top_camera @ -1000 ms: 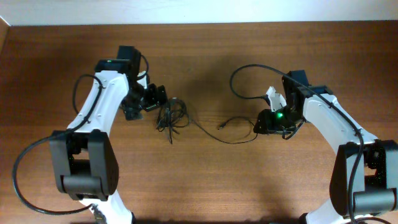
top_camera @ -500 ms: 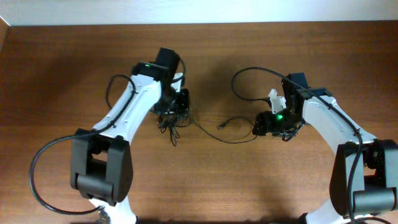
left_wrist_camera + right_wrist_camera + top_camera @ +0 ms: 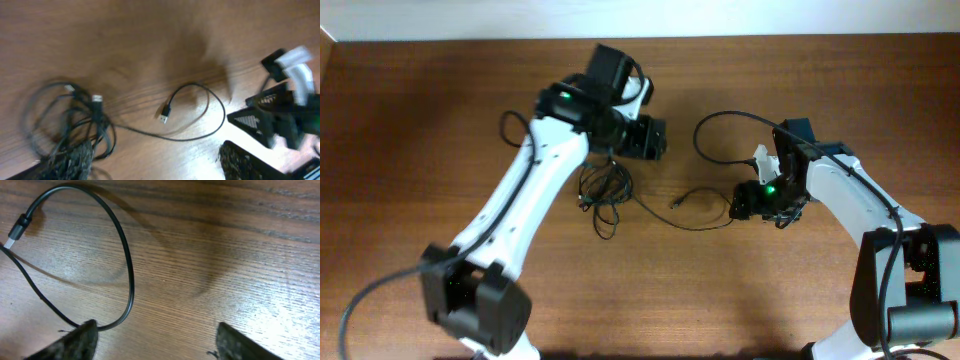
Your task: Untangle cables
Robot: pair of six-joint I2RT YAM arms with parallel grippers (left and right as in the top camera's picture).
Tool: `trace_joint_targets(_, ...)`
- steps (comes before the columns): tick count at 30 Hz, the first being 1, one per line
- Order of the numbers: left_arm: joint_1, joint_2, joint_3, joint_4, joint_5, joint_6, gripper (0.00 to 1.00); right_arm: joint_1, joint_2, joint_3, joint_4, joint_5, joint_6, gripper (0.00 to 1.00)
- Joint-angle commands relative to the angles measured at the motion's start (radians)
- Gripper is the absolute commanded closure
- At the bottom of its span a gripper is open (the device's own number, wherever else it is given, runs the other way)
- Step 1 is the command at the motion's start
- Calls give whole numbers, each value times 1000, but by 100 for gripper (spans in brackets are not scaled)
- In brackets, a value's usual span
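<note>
My left gripper should next grab a part of the knotted bundle (image 3: 610,187) and leave the cable loop to my right gripper. This will help untangle the cables.
The cables (image 3: 603,190) are thin black wires knotted in a small bundle left of centre. One strand runs right to a loop with a small plug end (image 3: 673,204). In the left wrist view the bundle (image 3: 70,120) lies at the left and the plug (image 3: 164,113) in the middle. My left gripper (image 3: 645,138) hovers behind and to the right of the bundle, open and empty (image 3: 160,167). My right gripper (image 3: 745,203) is open at the right end of the loop. The loop (image 3: 125,265) passes just by its left fingertip (image 3: 157,342), with nothing held.
The brown wooden table (image 3: 650,290) carries only the cables. The right arm's own thicker black cable (image 3: 720,115) arches behind the right gripper. The right gripper (image 3: 280,115) shows in the left wrist view at the right.
My left arm has swung from the left of the bundle over it to behind and right of it. The bundle has loosened a little. The right arm has barely moved.
</note>
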Motion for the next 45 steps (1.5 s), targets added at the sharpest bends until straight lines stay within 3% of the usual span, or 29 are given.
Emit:
trace_joint_targets(1,6,-27,23,-123,-181,-21,32,-6,6,-5,0,12,8,22)
trace_joint_targets(3,8,-3,6,-242,-336,-92,45,-6,6,-5,0,12,8,20)
trace_joint_targets(8,12,71,-90,-328,-364,-111,46,-6,6,-5,0,12,8,17)
trace_joint_targets(13,14,114,-220,-223,-365,-111,46,-6,6,-5,0,12,8,15)
trace_joint_targets(18,33,114,-300,-82,-387,-111,57,-6,6,-5,0,12,8,14)
trace_joint_targets(22,61,115,-302,-55,-407,-112,66,-6,6,-5,0,12,8,14)
trace_joint_targets(27,62,115,-382,22,-402,-134,71,-6,6,-5,0,11,8,14)
trace_joint_targets(28,62,115,-408,55,-402,-134,75,-6,6,-5,1,8,8,14)
trace_joint_targets(29,62,115,-431,89,-402,-133,89,-8,5,-2,0,-34,-9,15)
trace_joint_targets(30,62,114,-433,94,-396,-116,99,-10,3,5,-2,-133,-53,16)
trace_joint_targets(32,62,114,-424,105,-281,33,100,-20,-6,17,-4,-355,-114,16)
trace_joint_targets(34,62,113,-398,100,-50,286,100,-26,-9,23,11,-615,-131,14)
trace_joint_targets(36,59,113,-359,102,128,404,99,-24,-9,23,15,-731,-130,12)
trace_joint_targets(38,50,113,-317,102,233,468,98,-22,-9,22,14,-733,-130,12)
trace_joint_targets(40,35,113,-281,101,248,497,98,-13,-6,21,20,-718,-101,11)
trace_joint_targets(42,24,113,-277,97,297,526,99,-7,-6,21,43,-688,-35,11)
trace_joint_targets(45,21,113,-277,42,475,678,98,17,-5,21,130,-606,116,11)
